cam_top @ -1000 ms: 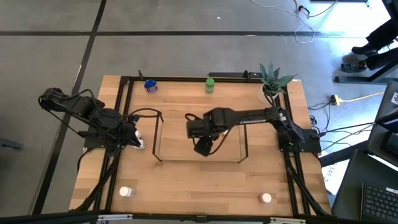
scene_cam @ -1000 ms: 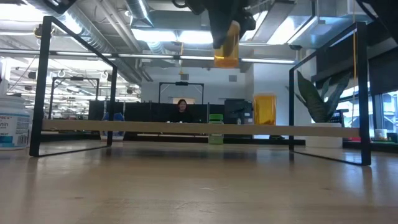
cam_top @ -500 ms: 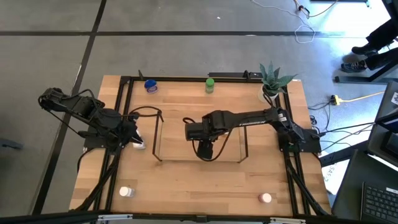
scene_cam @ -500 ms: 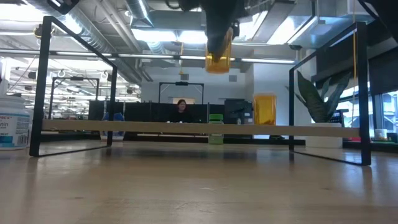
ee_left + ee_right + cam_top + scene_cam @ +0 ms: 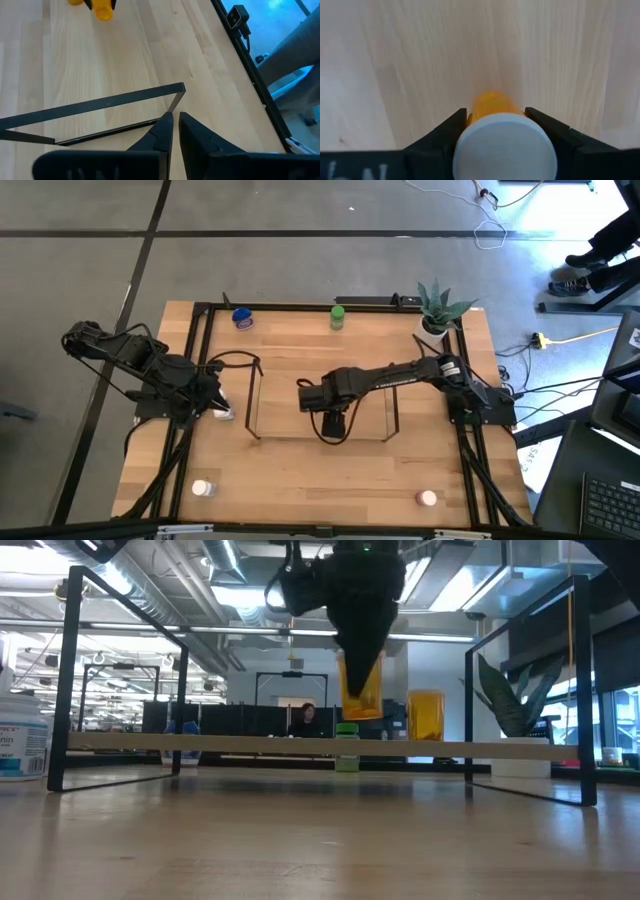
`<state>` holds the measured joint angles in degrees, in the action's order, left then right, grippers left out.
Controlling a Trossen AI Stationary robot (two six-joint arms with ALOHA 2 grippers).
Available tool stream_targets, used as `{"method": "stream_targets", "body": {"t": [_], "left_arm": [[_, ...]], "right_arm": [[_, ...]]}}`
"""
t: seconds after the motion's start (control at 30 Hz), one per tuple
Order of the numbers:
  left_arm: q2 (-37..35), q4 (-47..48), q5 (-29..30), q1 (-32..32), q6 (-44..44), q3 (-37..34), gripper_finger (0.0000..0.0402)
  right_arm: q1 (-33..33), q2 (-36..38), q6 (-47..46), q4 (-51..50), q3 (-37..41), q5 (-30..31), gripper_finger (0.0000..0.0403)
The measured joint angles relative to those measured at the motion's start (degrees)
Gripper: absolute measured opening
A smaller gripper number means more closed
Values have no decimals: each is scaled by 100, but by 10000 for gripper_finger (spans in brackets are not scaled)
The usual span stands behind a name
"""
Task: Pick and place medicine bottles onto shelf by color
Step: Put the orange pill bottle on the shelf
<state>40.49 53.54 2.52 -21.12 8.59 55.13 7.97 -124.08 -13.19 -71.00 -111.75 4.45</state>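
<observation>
In the right wrist view the orange bottle's lower end is still above the shelf board, so my right gripper should move it about 7 cm toward the green-capped bottle and lower it about 2 cm next before opening.
My right gripper [image 5: 332, 420] hangs over the shelf [image 5: 200, 745], fingers pointing down, shut on an orange medicine bottle [image 5: 360, 690] with a white cap [image 5: 504, 145]. A second orange bottle [image 5: 425, 717] stands upright on the shelf board farther right. Other bottles stand on the table: a blue-capped one [image 5: 242, 318], a green-capped one [image 5: 338, 317], a white one [image 5: 204, 488] and a pink-capped one [image 5: 427, 498]. My left gripper [image 5: 176, 131] waits shut beyond the shelf's left wire end [image 5: 255, 395]. My right gripper pinches the orange bottle between its two fingers [image 5: 452, 127] at the bottle's top end, beside the white cap. The fingers come from above, pointing down. The bottle hangs upright below them, its bottom [image 5: 361, 715] a little above the shelf board.
A potted plant [image 5: 437, 308] stands at the table's far right corner. A black frame [image 5: 200, 360] edges the table. The shelf's upright wire ends [image 5: 65, 680] stand to either side of the held bottle. A white bottle [image 5: 20, 740] shows large at the low view's left.
My right gripper has come down toward the shelf board with the orange bottle and has rolled about its wrist. The bottle has stayed upright in the hold and now hangs much closer to the board.
</observation>
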Motion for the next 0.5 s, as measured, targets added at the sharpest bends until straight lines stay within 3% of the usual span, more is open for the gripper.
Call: {"method": "stream_targets", "body": {"t": [0.5], "left_arm": [[0, -4, 274, 0, 286, 0, 25]], "right_arm": [[-569, 6, 828, 252, 46, -200, 191]]}}
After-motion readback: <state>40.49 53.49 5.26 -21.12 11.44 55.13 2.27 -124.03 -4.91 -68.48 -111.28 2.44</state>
